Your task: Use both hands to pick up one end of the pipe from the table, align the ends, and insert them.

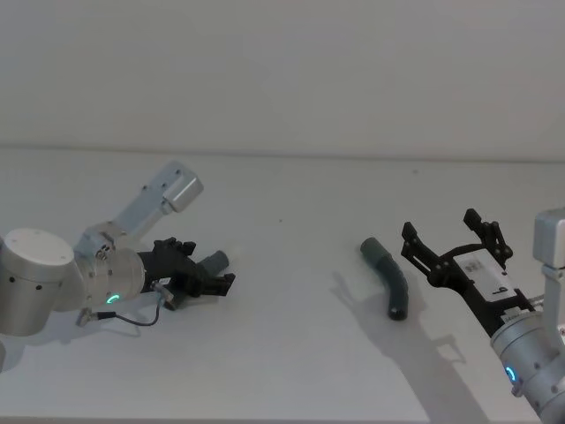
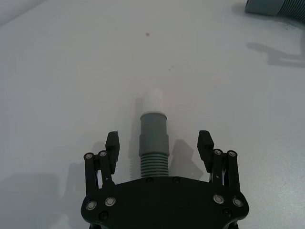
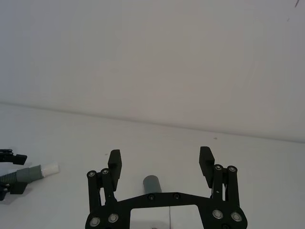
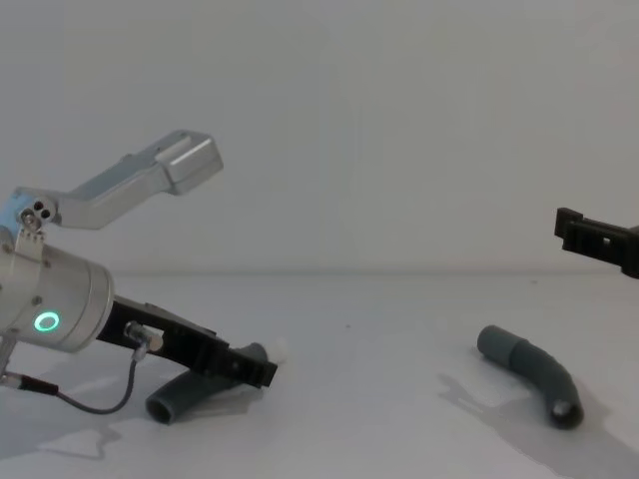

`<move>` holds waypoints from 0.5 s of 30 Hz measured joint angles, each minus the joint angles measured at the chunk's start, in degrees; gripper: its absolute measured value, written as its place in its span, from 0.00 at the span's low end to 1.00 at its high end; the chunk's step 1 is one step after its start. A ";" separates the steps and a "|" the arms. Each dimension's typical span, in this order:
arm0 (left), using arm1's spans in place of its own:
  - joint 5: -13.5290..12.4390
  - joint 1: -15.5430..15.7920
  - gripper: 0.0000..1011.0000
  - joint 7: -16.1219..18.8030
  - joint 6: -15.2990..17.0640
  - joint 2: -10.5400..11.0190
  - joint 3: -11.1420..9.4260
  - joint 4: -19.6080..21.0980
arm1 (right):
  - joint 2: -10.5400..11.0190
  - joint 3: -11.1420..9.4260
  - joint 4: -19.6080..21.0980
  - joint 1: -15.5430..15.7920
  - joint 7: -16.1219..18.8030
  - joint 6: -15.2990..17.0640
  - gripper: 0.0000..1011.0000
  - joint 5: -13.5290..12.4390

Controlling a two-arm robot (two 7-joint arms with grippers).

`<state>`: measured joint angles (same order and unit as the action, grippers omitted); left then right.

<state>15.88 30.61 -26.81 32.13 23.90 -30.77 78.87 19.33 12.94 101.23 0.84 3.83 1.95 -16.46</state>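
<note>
My left gripper reaches the pipe piece next and grabs its smooth grey collar, so the pipe piece's white spigot tip stays free to insert.
One dark grey ribbed pipe piece lies on the white table at the left, its white spigot tip pointing away from my wrist. My left gripper is open low over the table, one finger on each side of this piece with a gap on both sides. The other curved piece lies at the right, its wider grey socket cuff facing left. My right gripper is open and raised just right of that piece, with nothing between its fingers.
A grey wall rises behind the table's far edge. A thin cable loops from the left wrist to the gripper. Bare white surface lies between the two pipe pieces.
</note>
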 joint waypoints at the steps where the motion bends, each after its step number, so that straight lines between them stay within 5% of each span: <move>1: 0.00 0.00 0.99 0.00 0.00 0.00 0.00 0.00 | 0.00 0.00 0.00 0.00 0.00 0.00 0.99 0.00; 15: 0.01 -0.46 0.99 -0.10 1.34 -0.93 0.29 -0.77 | 0.00 0.00 0.00 0.00 0.00 0.00 0.99 0.00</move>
<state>15.89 30.15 -26.91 33.48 22.97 -30.48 78.10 19.34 12.94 101.23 0.84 3.82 1.95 -16.46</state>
